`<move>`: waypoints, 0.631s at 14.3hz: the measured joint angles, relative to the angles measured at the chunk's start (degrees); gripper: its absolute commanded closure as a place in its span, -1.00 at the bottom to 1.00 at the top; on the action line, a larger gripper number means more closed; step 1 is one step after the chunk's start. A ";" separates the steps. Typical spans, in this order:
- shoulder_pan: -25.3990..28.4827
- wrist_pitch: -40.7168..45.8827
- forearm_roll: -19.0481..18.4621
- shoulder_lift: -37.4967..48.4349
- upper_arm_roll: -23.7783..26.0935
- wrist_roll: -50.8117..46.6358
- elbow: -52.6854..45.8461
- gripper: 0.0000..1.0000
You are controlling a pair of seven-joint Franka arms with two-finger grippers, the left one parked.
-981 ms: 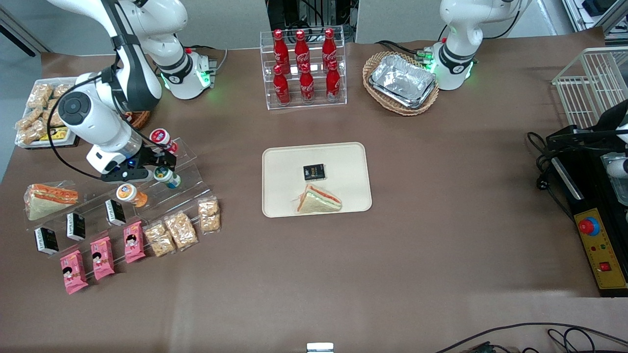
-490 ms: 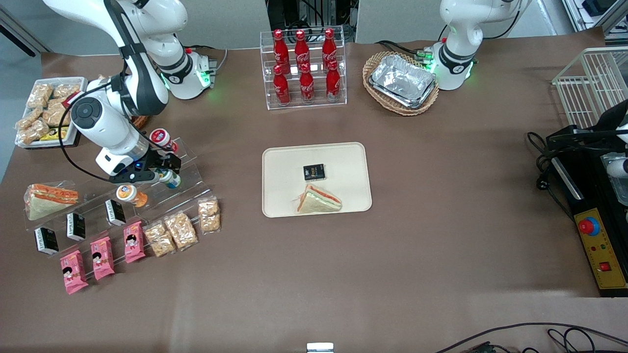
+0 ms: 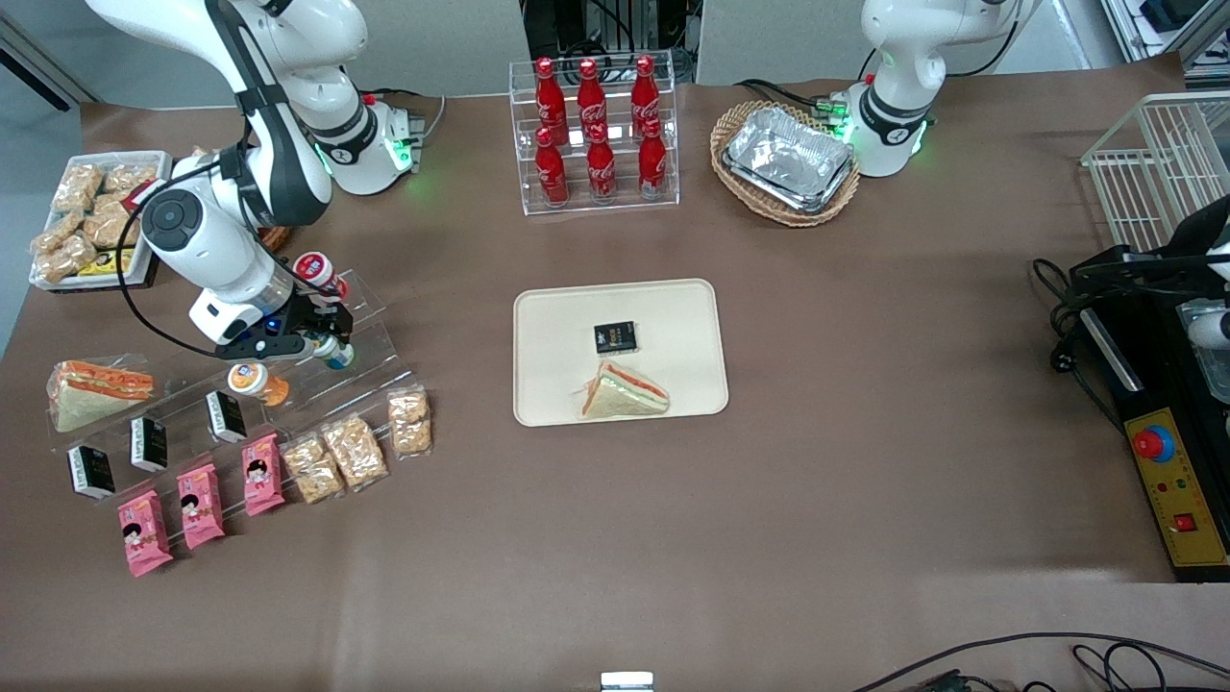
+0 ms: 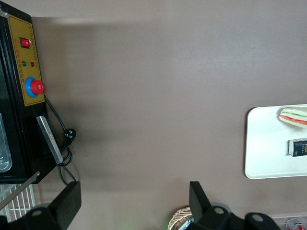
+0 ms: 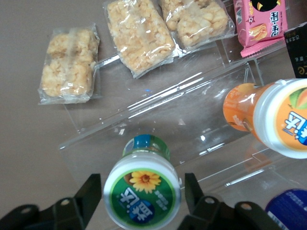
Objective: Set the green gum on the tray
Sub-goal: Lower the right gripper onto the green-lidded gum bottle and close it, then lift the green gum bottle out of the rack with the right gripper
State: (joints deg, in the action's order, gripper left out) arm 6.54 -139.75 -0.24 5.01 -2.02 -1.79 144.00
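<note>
The gripper grabs the green gum by its lid (image 3: pixel 333 347) next, to place the gum on the tray.
The green gum (image 5: pixel 143 192) is a small bottle with a white-rimmed green lid bearing a sunflower, standing on a clear acrylic step rack (image 5: pixel 192 129). My gripper (image 5: pixel 143 194) is open, one finger (image 5: pixel 90 190) on each side of the lid with gaps to it. In the front view the gripper (image 3: pixel 325 341) hangs over the green gum (image 3: pixel 336 355) at the working arm's end of the table. The cream tray (image 3: pixel 557 384) lies mid-table, holding a sandwich (image 3: pixel 623 392) and a small black packet (image 3: pixel 615 336).
An orange-lidded bottle (image 5: pixel 280 119) and a blue-lidded one (image 5: pixel 290 210) stand beside the gum on the rack. Rice-cracker packs (image 5: pixel 139 34), pink snack packs (image 3: pixel 200 505) and black boxes (image 3: pixel 149 442) lie nearer the camera. A cola rack (image 3: pixel 596 130) and a foil-tray basket (image 3: pixel 786 161) stand farther off.
The gripper has come down around the green gum and shifted slightly toward it; its fingers have begun to close. The gum has not moved.
</note>
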 measured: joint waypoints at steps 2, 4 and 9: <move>0.03 -0.03 0.00 0.00 0.00 -0.01 0.00 0.26; 0.04 -0.04 0.00 0.00 0.00 -0.02 0.00 0.44; 0.09 0.52 0.00 0.66 0.00 0.23 -0.98 0.62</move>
State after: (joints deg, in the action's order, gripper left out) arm 6.63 -139.23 -0.24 5.67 -2.02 -1.56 143.02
